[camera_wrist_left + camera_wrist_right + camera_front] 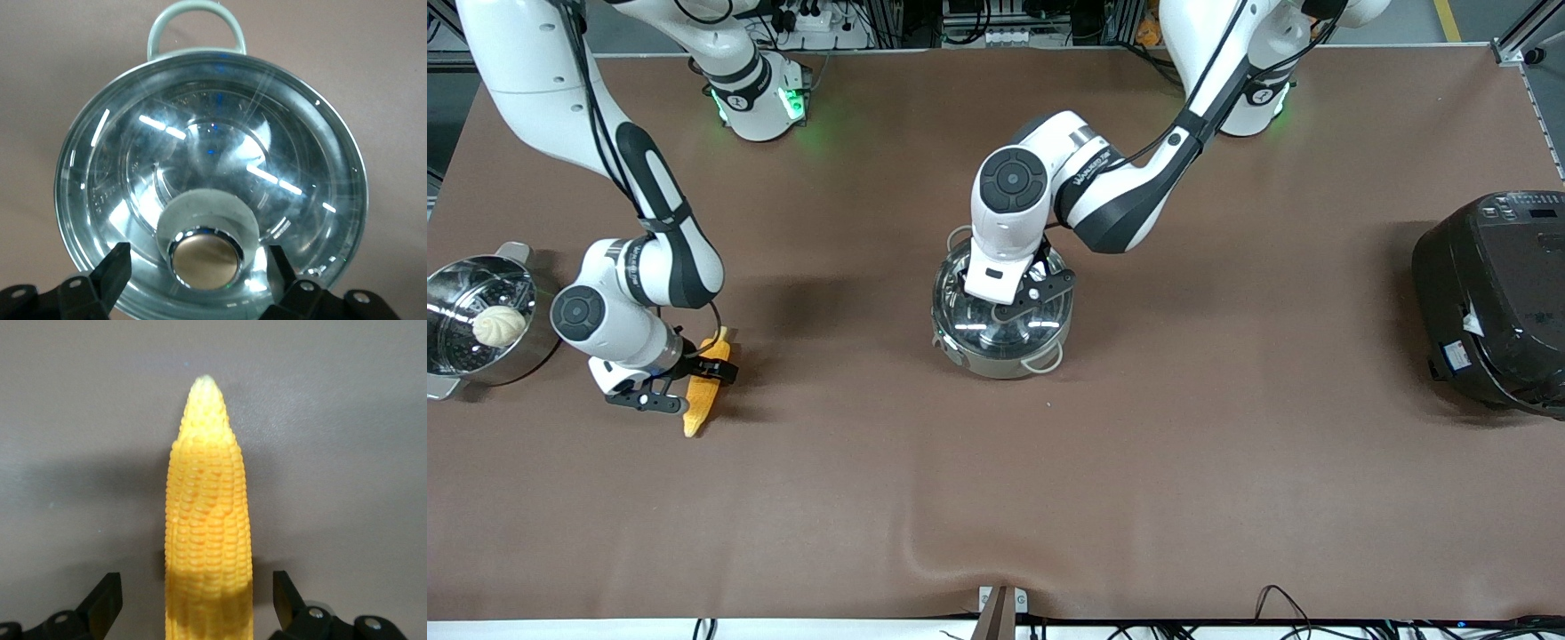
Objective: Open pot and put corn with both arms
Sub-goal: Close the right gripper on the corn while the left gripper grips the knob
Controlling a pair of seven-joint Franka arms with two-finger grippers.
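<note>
The corn should go into the pot [996,354] next, so my right gripper should grab the cob by its thick end, opposite the pale tip.
The steel pot [996,354] stands mid-table with its clear glass lid [971,322] on. My left gripper [1032,298] hangs right over the lid. In the left wrist view it [199,270] is open, one finger [115,270] on each side of the copper-coloured knob [205,260], not touching it. The corn [696,411] lies on the table toward the right arm's end. My right gripper [691,387] is low over it. In the right wrist view it [195,597] is open, its fingers [107,597] straddling the cob [208,513] with gaps on both sides.
A steel steamer pot [454,356] holding a white bun [500,326] stands beside the corn at the right arm's end. A big black cooker [1494,302] stands at the left arm's end. The brown cloth [943,551] has a wrinkle near the front edge.
</note>
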